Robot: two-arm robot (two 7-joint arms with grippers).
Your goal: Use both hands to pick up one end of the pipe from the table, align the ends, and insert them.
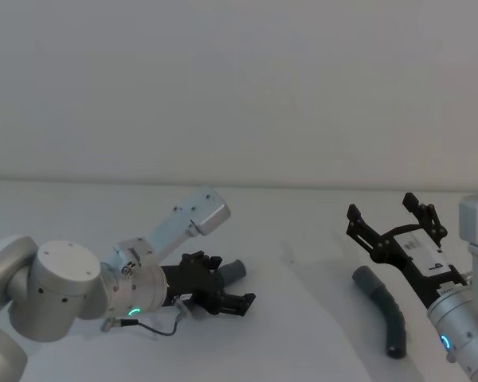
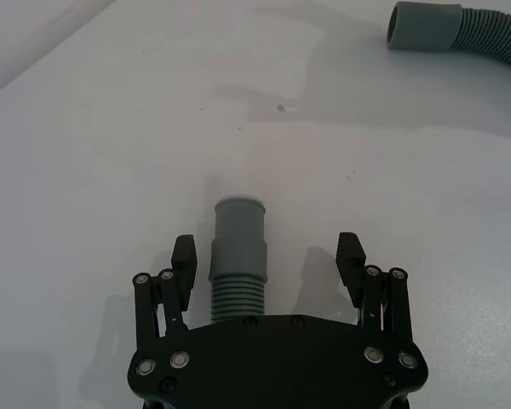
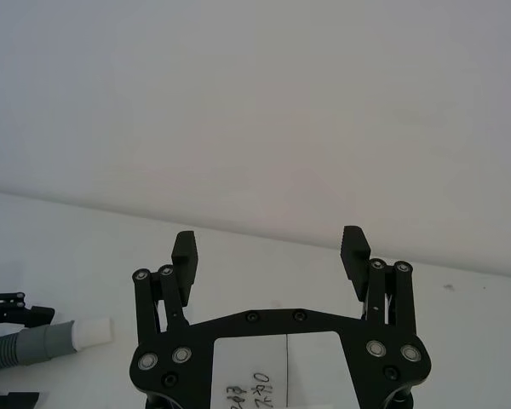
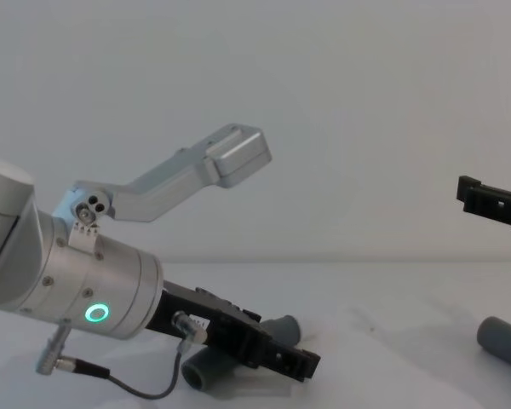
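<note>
My left gripper picks up the ribbed pipe by its smooth cuff (image 2: 239,258) next, so the pipe's white tip stays free to join the other pipe (image 2: 460,30).
One dark-grey ribbed pipe piece (image 2: 237,256) lies on the white table (image 1: 303,263), its smooth cuff end (image 1: 235,270) pointing away from the arm. My left gripper (image 2: 266,256) is low at the table and open, with the cuff between its fingers and closer to one of them. In the chest view the same piece (image 4: 281,328) lies under that gripper (image 4: 289,348). The second pipe piece (image 1: 385,309), curved, rests on the table to the right. My right gripper (image 1: 386,210) hangs open and empty above it, well off the table.
A pale wall rises behind the table's far edge. The second piece's open cuff (image 2: 422,27) faces the left gripper across bare table. A thin cable (image 4: 111,379) loops under the left wrist, which has a green ring light (image 4: 95,313).
</note>
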